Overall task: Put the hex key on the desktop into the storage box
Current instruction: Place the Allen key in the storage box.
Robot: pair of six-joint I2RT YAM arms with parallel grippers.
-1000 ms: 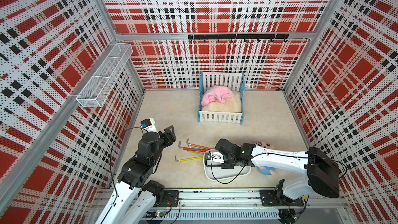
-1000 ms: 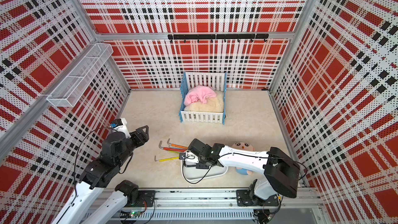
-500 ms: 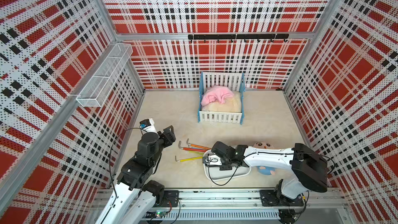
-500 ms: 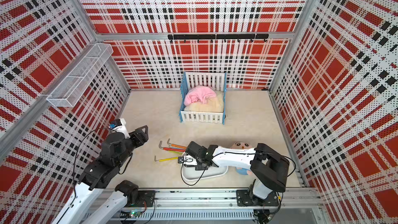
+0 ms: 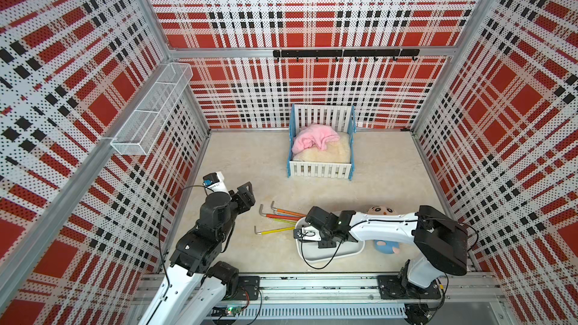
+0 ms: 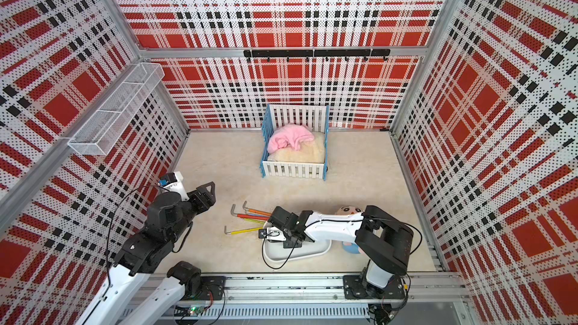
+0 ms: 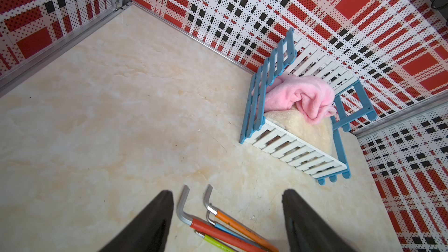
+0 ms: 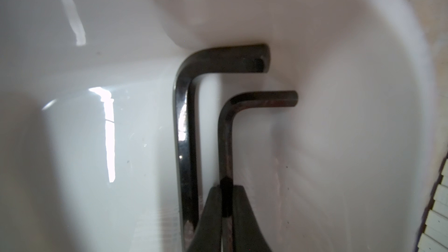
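Note:
My right gripper is holding the hex key with its bent end [image 8: 263, 99] low over the bottom of the box, so I should open now and the key would settle inside.
The white storage box [image 5: 316, 257] [image 6: 281, 256] lies on the beige desktop [image 5: 250, 157] near the front. My right gripper [image 5: 327, 243] [image 8: 226, 186] reaches down into it, shut on the long leg of a dark hex key [image 8: 226, 141]. A second dark hex key [image 8: 186, 129] lies beside it on the box floor [image 8: 363, 69]. Left of the box, red [image 5: 281, 216], orange [image 5: 289, 212] and yellow [image 5: 275, 230] hex keys lie on the desktop. My left gripper [image 5: 247, 190] [image 7: 228, 191] hangs open above their bent ends, holding nothing.
A blue-and-white crib [image 5: 320, 151] with a pink cloth [image 5: 314, 139] stands at the back centre. A doll [image 5: 380, 211] lies behind my right arm. A wire mesh basket [image 5: 150, 110] hangs on the left wall, and a black hook rail [image 5: 344, 54] runs along the back wall.
My right arm has folded inward, its elbow coming left, and the gripper has sunk a little lower into the box with the key. The left arm has barely moved.

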